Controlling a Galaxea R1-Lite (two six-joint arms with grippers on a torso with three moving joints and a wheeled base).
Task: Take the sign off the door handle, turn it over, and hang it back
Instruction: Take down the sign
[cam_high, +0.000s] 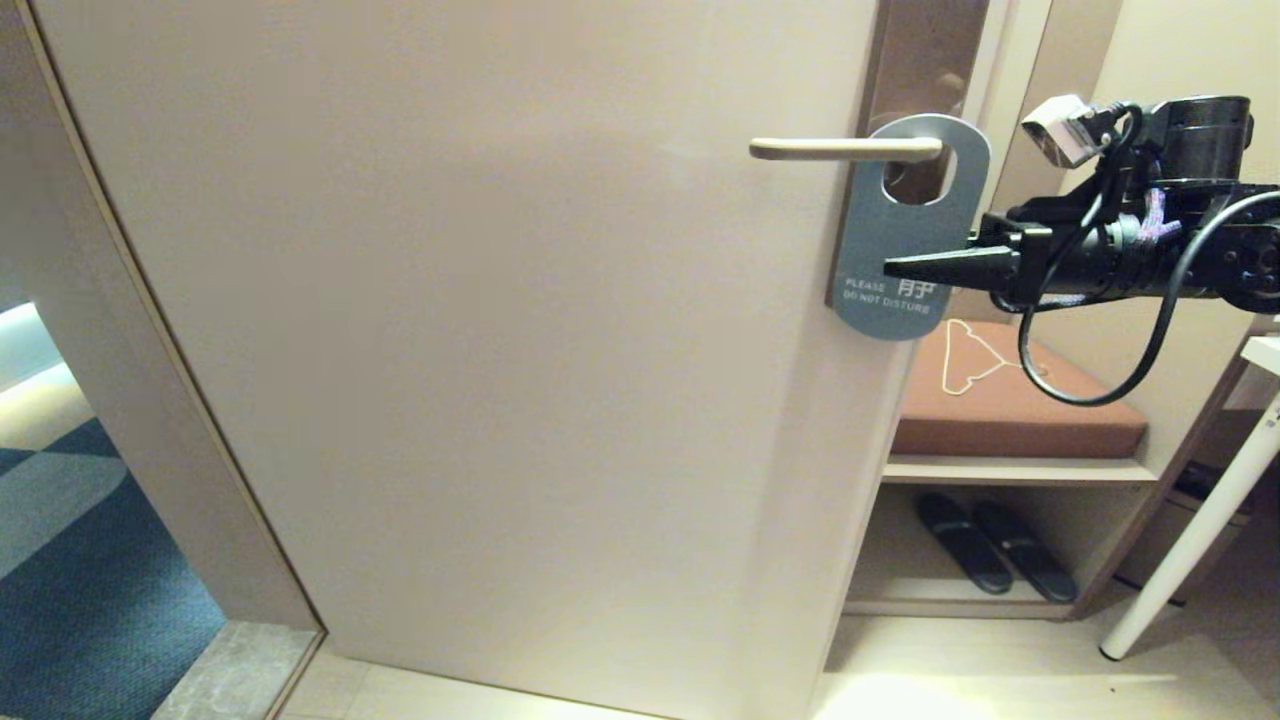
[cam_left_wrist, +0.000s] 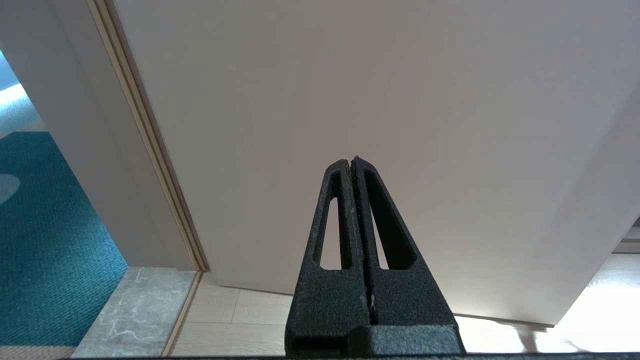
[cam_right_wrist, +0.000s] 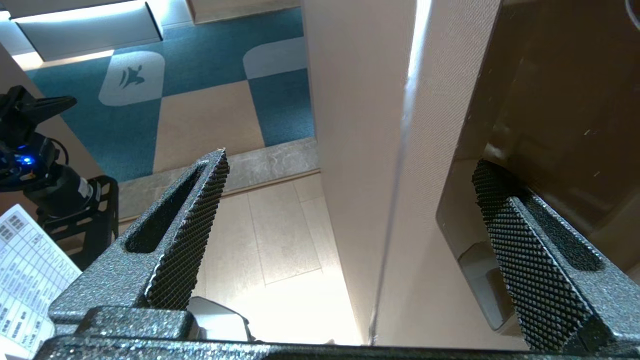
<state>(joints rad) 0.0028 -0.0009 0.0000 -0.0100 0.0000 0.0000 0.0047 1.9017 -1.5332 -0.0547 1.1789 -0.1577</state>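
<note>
My right gripper's fingers sit around the sign's thin edge (cam_high: 974, 214), the front one over its lettering, so it is time to close and catch the sign.
The sign (cam_high: 905, 215) hangs by its oval hole on the door handle (cam_high: 845, 149), blue-grey DO NOT DISTURB face outward. My right gripper (cam_high: 895, 268) reaches in from the right at the sign's lower part. One finger shows in front of the card. In the right wrist view my right gripper (cam_right_wrist: 350, 160) stands open, with the sign (cam_right_wrist: 400, 175) edge-on between its fingers and touching neither. The far finger lies near the brown lock plate (cam_right_wrist: 550, 100). My left gripper (cam_left_wrist: 351, 161) is shut on nothing, low down and facing the bare door.
Right of the door stands a shelf unit with a brown cushion (cam_high: 1020, 400), a white wire hanger (cam_high: 968, 358) on it and dark slippers (cam_high: 995, 545) below. A white table leg (cam_high: 1190, 540) slants at far right. The door frame (cam_high: 150, 330) and blue carpet (cam_high: 80, 560) lie left.
</note>
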